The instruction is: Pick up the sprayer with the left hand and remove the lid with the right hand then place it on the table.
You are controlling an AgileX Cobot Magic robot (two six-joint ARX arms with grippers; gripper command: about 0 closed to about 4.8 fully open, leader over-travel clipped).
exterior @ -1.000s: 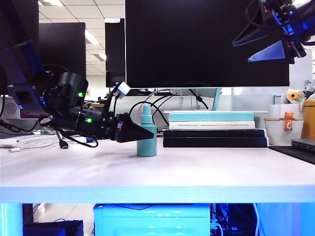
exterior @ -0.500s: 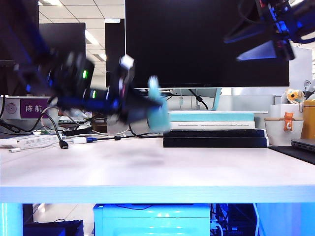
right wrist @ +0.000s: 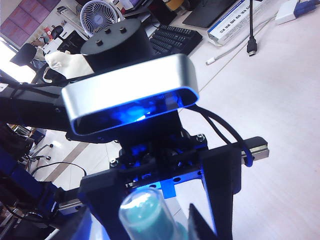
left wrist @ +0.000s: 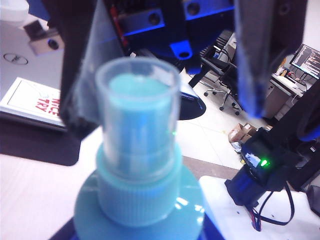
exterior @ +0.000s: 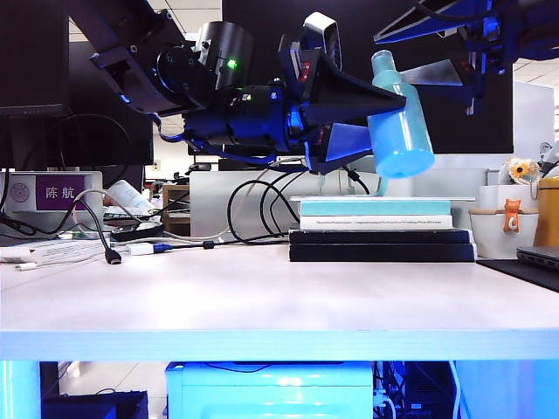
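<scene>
I should grab the clear lid by its sides with my right gripper to uncover the teal sprayer's nozzle (exterior: pixel 387 77).
High above the table (exterior: pixel 262 297), my left gripper (exterior: pixel 384 118) is shut on the teal sprayer (exterior: pixel 403 144) and holds it tilted, nozzle up and leaning left. The clear lid (exterior: pixel 382 61) sits on the nozzle. My right gripper (exterior: pixel 393 58) reaches in from the upper right, open, one finger on each side of the lid. In the left wrist view the lid (left wrist: pixel 137 105) stands between the right gripper's fingers (left wrist: pixel 262 55), with a gap on one side. The right wrist view shows the lid (right wrist: pixel 142 210) between my own fingertips (right wrist: pixel 200 225), facing the left wrist camera (right wrist: pixel 130 100).
A stack of books (exterior: pixel 380 229) lies at the back of the table under the held sprayer. A large dark monitor (exterior: pixel 262 96) stands behind. Cables (exterior: pixel 253 209) trail at back left. A laptop edge (exterior: pixel 537 257) and cups (exterior: pixel 507 231) are at far right.
The left arm closed on the sprayer, then lifted it off the table up and to the right, tilting it. The right gripper swung in around the lid and its jaws stayed wide open.
</scene>
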